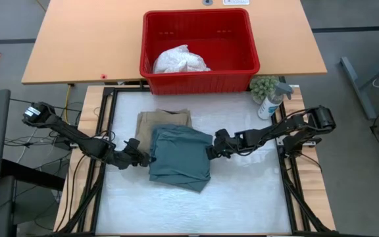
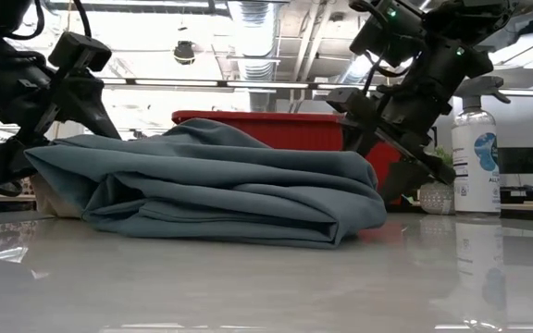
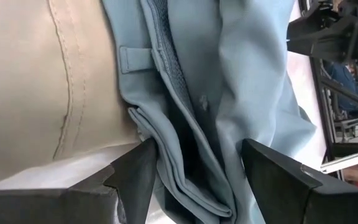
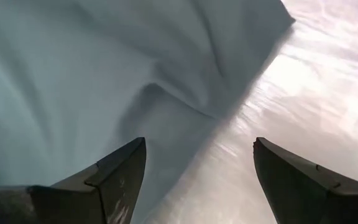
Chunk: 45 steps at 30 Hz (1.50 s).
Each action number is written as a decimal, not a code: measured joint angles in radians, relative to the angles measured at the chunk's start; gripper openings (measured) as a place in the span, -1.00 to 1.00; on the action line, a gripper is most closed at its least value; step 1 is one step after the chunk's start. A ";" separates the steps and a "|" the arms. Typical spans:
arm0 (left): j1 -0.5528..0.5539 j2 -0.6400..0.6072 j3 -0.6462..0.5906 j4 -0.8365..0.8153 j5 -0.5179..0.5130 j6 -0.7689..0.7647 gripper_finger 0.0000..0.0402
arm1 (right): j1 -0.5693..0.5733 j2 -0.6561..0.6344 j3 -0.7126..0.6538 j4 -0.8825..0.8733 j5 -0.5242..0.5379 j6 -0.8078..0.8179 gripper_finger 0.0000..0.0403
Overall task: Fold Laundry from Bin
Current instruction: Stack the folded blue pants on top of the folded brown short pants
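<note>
The right gripper grabs the teal garment by its layered side edge [image 1: 209, 155] next, to tidy the folded stack on the khaki garment [image 1: 163, 122].
A dark teal garment [image 1: 179, 158] lies folded in several layers mid-table, its far left part resting on a folded khaki garment [image 1: 163, 122]. A white garment [image 1: 179, 60] sits crumpled inside the red bin [image 1: 147, 39] beyond the table's far edge. My left gripper [image 1: 143, 157] is open at the teal garment's left edge, and the layered folds [image 3: 197, 186] lie between its fingers. My right gripper [image 1: 210, 150] is open at the garment's right edge [image 4: 185, 124], one finger over the cloth and the other over bare table. My left gripper comes in from the table's left, slanting down, with a finger [image 3: 135, 177] on each side of the teal garment's stacked left edge [image 3: 185, 155]. The layers lie loose with dark gaps between them. Whether the fingers touch the cloth I cannot tell.
A spray bottle [image 1: 268, 105] and a small green plant [image 1: 263, 85] stand at the far right corner. The bin rests on a wooden table [image 1: 77, 39] behind the work surface. The glossy white surface [image 1: 189, 210] is bare near the front edge.
</note>
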 joint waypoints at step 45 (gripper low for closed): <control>0.087 0.155 0.000 0.174 0.188 0.035 -0.94 | 0.013 0.236 0.034 0.368 -0.112 0.149 -0.72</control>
